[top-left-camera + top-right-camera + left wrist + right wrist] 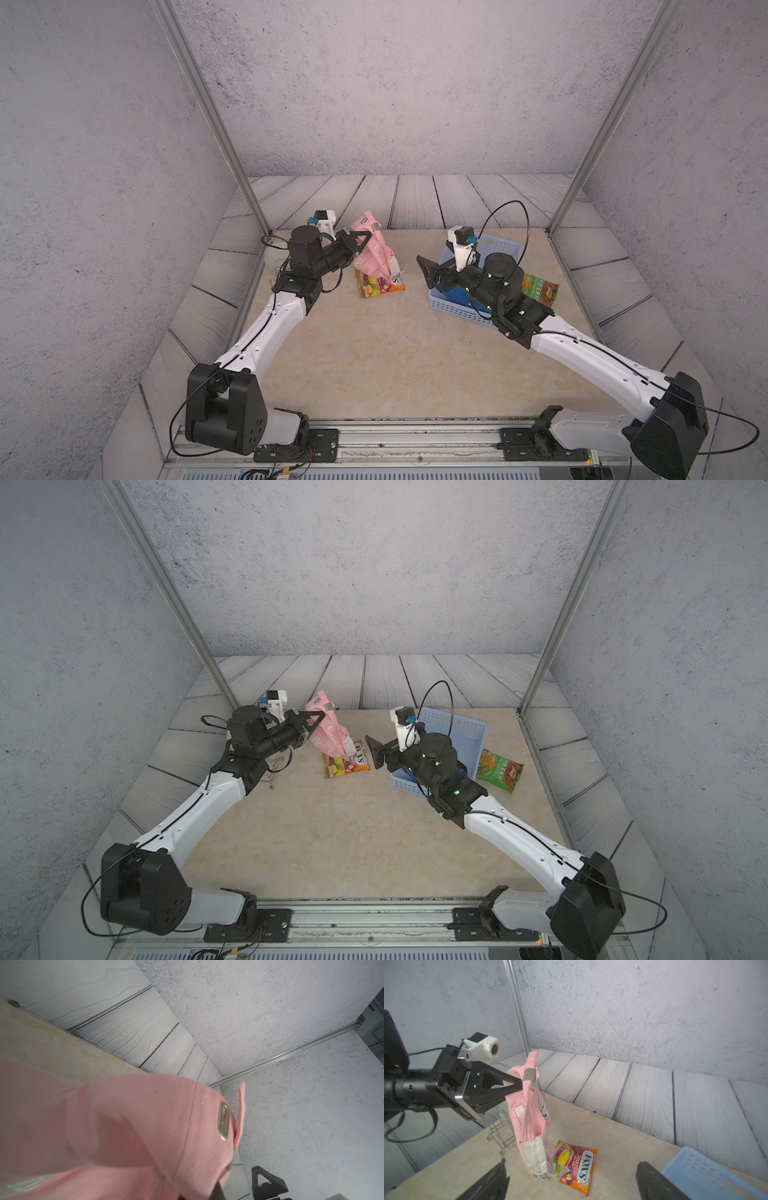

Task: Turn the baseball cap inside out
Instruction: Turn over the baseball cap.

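Next, my right gripper grabs the white lining at the cap's lower end, opposite the held strap, to turn the cap inside out.
The pink baseball cap (376,253) (330,733) hangs crumpled from its back strap, close to the metal buckle (529,1074). My left gripper (368,235) (520,1084) is shut on that strap and holds the cap above the table. White lining and labels show at the cap's lower end (533,1155), which hangs in the air above a candy bag. Pink fabric (124,1126) fills much of the left wrist view. My right gripper (428,270) (573,1186) is open and empty. It stands to the right of the cap and apart from it.
An orange candy bag (380,286) (577,1165) lies under the cap's lower end. A blue basket (498,245) (706,1169) sits under my right arm, with a green snack bag (540,289) beside it. A wire rack (500,1132) stands to the left of the cap near the left wall.
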{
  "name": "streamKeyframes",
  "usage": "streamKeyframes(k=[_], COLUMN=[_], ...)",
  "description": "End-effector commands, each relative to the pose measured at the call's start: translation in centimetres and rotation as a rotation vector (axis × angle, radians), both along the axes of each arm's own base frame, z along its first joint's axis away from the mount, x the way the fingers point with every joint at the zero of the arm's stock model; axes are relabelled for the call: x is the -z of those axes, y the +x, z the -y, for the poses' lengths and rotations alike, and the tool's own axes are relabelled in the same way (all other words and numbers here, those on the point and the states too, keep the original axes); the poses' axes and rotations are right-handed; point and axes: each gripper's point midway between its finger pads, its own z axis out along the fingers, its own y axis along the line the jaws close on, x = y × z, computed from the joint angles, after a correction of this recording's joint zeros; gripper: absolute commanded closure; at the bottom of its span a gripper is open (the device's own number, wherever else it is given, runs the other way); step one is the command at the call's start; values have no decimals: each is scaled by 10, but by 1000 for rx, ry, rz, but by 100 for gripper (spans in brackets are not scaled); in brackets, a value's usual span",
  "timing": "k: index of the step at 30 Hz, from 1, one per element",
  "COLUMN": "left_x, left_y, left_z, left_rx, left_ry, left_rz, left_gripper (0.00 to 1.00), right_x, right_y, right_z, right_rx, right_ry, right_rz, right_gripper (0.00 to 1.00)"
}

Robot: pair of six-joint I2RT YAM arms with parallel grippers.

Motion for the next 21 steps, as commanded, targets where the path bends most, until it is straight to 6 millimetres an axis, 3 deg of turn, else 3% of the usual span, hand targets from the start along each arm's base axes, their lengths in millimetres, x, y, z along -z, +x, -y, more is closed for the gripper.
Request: streamKeyframes(k=[1,12,21], left_x=[-9,-14,-20], left_y=[-4,-14,-24], left_z=[-4,14,26], left_rx=[-46,-56,-31], left_ry=[2,-8,-11], left_rz=[17,-8,-11], left_gripper=[100,100,100], right_x=[-20,-20,3], right_y=[10,11,32], right_z=[8,-46,-52], right_rx=[158,169,257], right_ry=[-101,-182,-295], right_rz=[149,228,242], right_gripper=[0,1,1])
